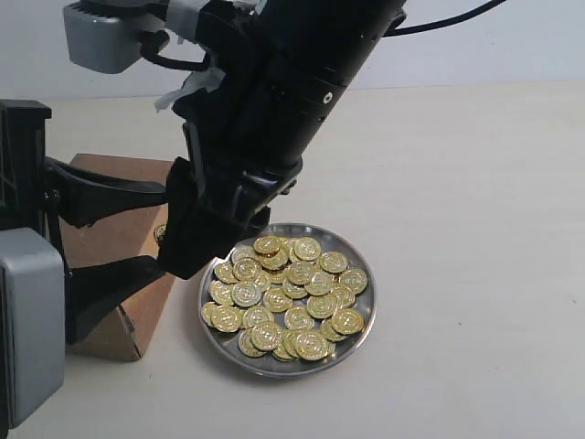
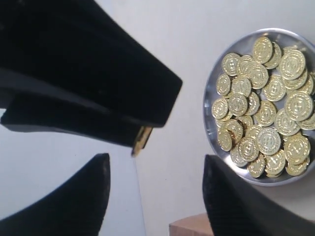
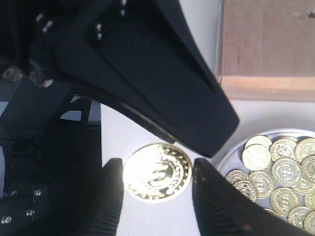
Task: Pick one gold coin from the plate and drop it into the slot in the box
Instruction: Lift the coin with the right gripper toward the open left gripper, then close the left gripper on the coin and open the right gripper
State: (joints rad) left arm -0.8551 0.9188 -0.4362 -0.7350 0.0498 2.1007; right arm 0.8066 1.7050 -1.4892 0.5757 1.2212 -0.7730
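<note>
The fingers are next to the gold coin but not yet on either side of it, so closing my left gripper now would miss the coin. It is too early to close; my left gripper needs to move over the coin's exposed edge [image 1: 160,234] [image 2: 141,141] first.
My right gripper [image 3: 157,183] is shut on one gold coin [image 3: 157,172], held by its edges between the two fingers. From the left wrist view the same coin [image 2: 142,139] shows edge-on at the right gripper's tip. In the exterior view the held coin [image 1: 160,233] shows against the middle of the brown box's right side, left of the silver plate [image 1: 274,368]. The plate holds several gold coins [image 1: 288,293]. My left gripper [image 2: 155,162] is open and empty, its fingers [image 1: 110,194] spread over the box beside the right gripper. The slot is hidden.
The right arm [image 1: 292,101] reaches down across the middle from the top. The box's edge [image 3: 266,81] and the plate's rim [image 3: 226,155] lie close to the right gripper. A pale tabletop [image 1: 475,183] stretches to the right of the plate.
</note>
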